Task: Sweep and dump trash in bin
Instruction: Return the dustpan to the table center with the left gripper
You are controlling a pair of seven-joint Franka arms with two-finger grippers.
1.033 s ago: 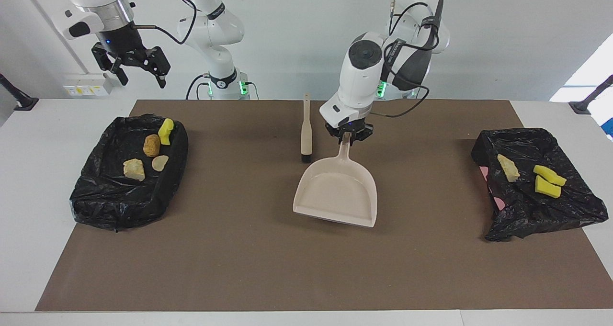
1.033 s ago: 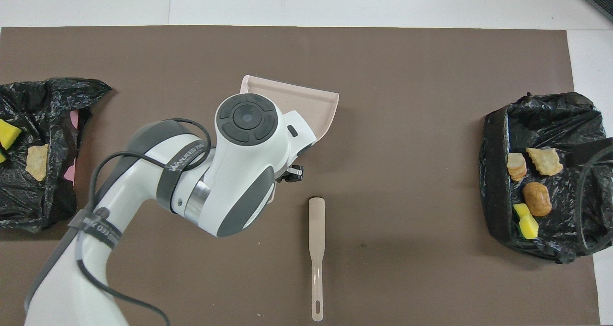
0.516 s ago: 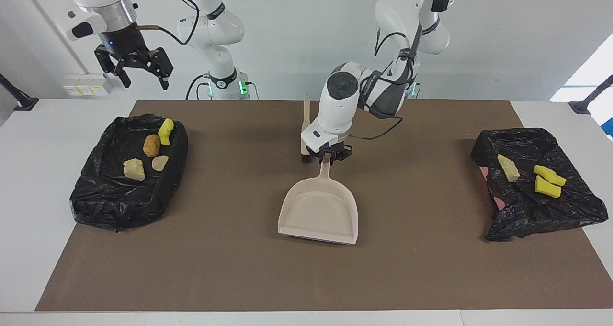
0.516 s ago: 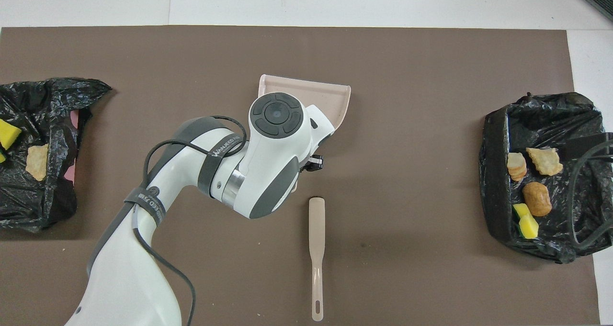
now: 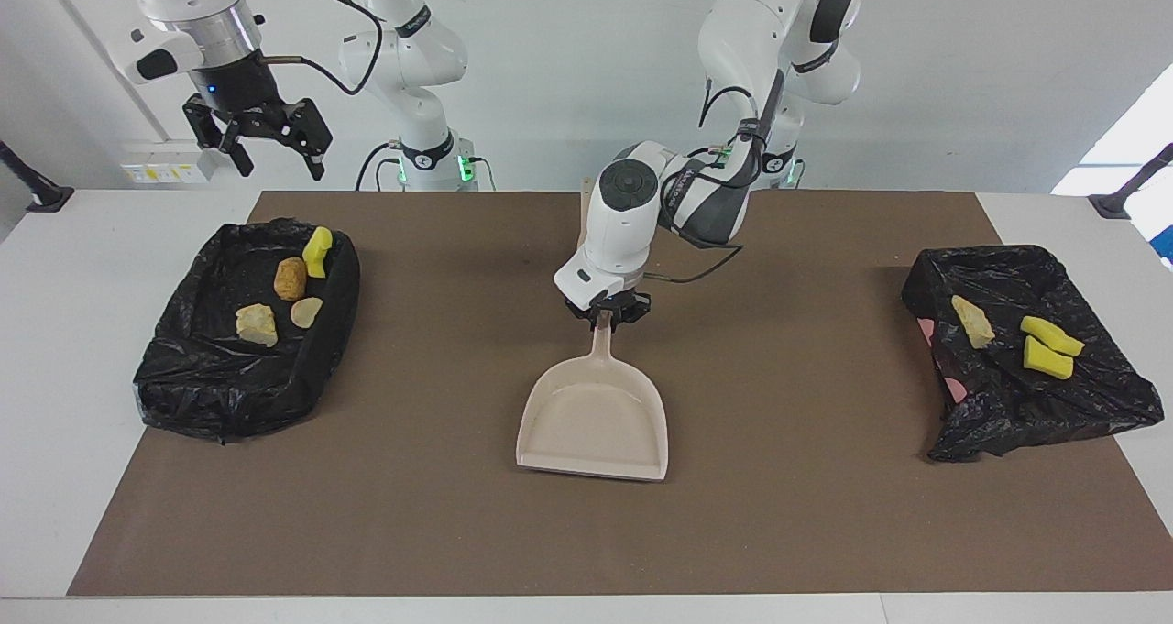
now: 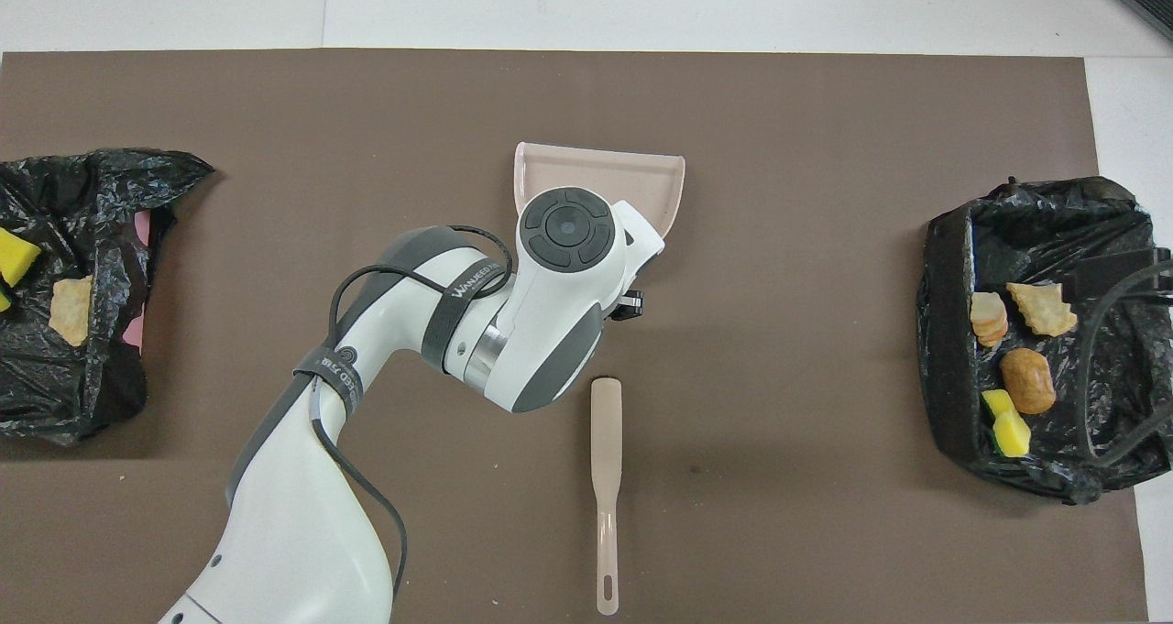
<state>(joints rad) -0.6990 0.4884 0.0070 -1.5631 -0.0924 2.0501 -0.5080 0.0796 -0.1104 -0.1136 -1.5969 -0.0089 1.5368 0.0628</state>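
Note:
The dustpan's flat pan sits low over the brown mat, so it is time for my left gripper to release the dustpan now.
My left gripper (image 5: 605, 317) is shut on the handle of the beige dustpan (image 5: 594, 418), which lies on the brown mat with its mouth away from the robots. In the overhead view my left arm covers most of the dustpan (image 6: 641, 168). The pan holds nothing. Several trash scraps (image 5: 290, 278) lie in the black-lined bin (image 5: 183, 386) at the right arm's end. Three more scraps (image 5: 1046, 358) lie on the black bag (image 5: 1008, 413) at the left arm's end. My right gripper (image 5: 266, 143) is open and empty, high over the bin's near edge.
The beige brush (image 6: 606, 441) lies on the mat nearer to the robots than the dustpan, handle toward the robots. In the facing view my left arm hides most of it. The bin (image 6: 944, 331) and the bag (image 6: 92, 193) sit at the mat's two ends.
My left gripper has slid the dustpan toward the right arm's end, turning its mouth squarer. My right gripper has barely shifted.

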